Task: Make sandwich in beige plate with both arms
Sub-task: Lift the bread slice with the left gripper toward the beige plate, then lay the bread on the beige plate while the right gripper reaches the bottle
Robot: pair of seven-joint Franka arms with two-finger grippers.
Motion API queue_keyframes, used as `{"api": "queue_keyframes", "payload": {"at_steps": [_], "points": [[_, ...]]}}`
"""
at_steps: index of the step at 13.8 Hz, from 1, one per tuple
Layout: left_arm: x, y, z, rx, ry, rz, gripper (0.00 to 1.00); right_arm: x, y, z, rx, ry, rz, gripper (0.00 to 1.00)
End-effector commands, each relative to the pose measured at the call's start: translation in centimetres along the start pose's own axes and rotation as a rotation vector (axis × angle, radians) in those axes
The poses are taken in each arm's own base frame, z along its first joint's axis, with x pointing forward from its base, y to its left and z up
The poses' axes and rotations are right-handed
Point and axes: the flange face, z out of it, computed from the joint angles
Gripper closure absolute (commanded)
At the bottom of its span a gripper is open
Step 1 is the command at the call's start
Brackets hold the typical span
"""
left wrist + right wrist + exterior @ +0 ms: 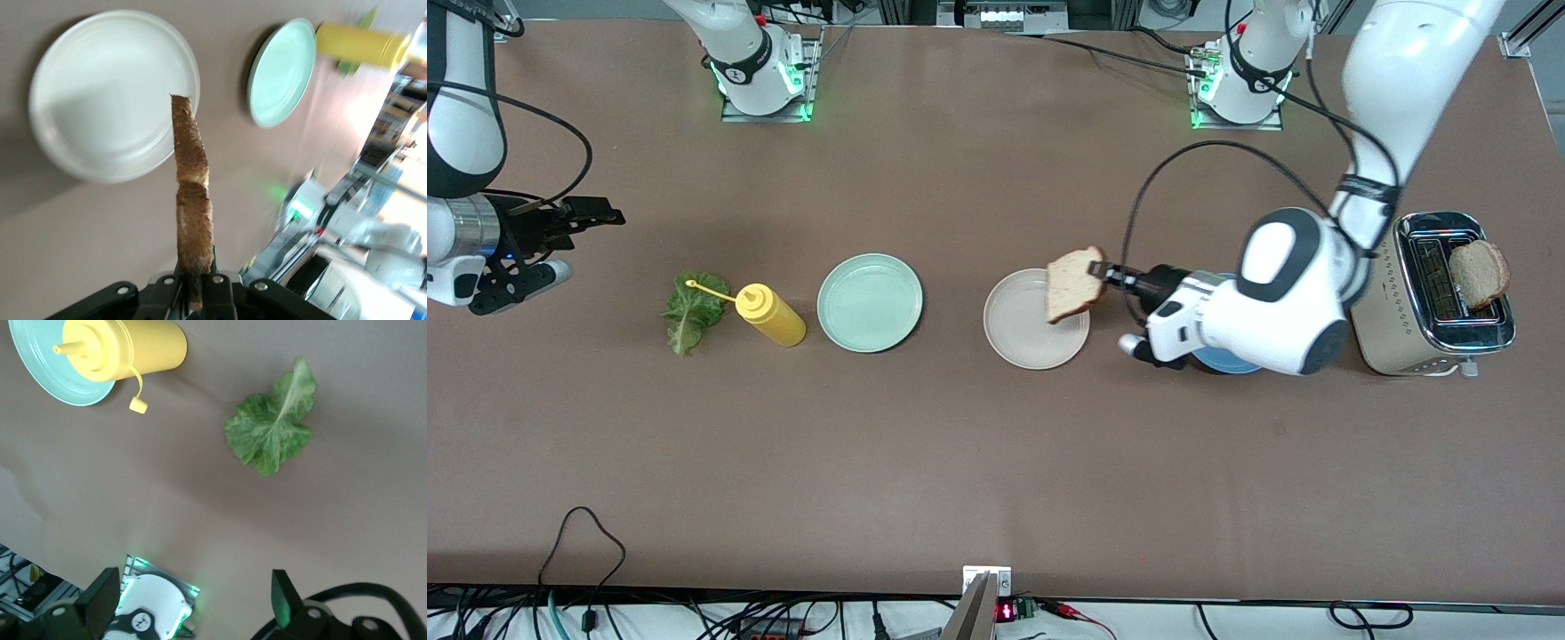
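Observation:
My left gripper needs to lower the bread slice (1072, 286) first: the slice hangs on edge above the beige plate's rim, so if I opened now, the slice would tip.
My left gripper (1107, 271) is shut on one edge of a light-brown bread slice (1073, 283) and holds it on edge in the air over the rim of the beige plate (1032, 342). The left wrist view shows the slice (192, 200) edge-on between the shut fingers (198, 287), above the bare plate (113, 93). A second bread slice (1479, 271) sticks out of the toaster (1414, 329). The green lettuce leaf (689, 309) lies on the table toward the right arm's end. My right gripper (569, 249) is open and empty near it; the leaf (273, 430) shows in its wrist view, past the gripper (193, 587).
A yellow squeeze bottle (772, 316) stands upright beside the lettuce, next to a mint-green plate (870, 302). A blue plate (1227, 363) is mostly hidden under the left arm, beside the toaster.

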Motion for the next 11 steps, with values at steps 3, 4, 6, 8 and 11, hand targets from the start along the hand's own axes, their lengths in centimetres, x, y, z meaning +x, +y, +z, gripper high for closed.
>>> {"api": "queue_keyframes", "payload": {"at_steps": [3, 4, 6, 8, 11], "points": [[1.5, -1.3, 3.9, -0.064, 0.078, -0.05, 1.0, -2.5, 1.1, 3.0, 0.041, 0.133, -0.112, 0.0], [1.7, -1.5, 4.3, -0.07, 0.077, -0.056, 1.0, -3.2, 1.0, 4.3, 0.027, 0.159, -0.141, 0.0], [2.2, -2.3, 5.5, -0.077, 0.064, -0.06, 1.0, -3.9, 0.7, 6.9, -0.015, 0.202, -0.213, 0.0], [2.9, -3.8, 6.8, -0.083, 0.064, -0.039, 1.0, -3.3, 0.8, 9.6, 0.023, 0.296, -0.304, 0.0], [3.3, -5.3, 8.1, -0.077, 0.082, -0.035, 1.0, -2.0, 1.6, 12.1, 0.027, 0.374, -0.458, 0.0]]}}
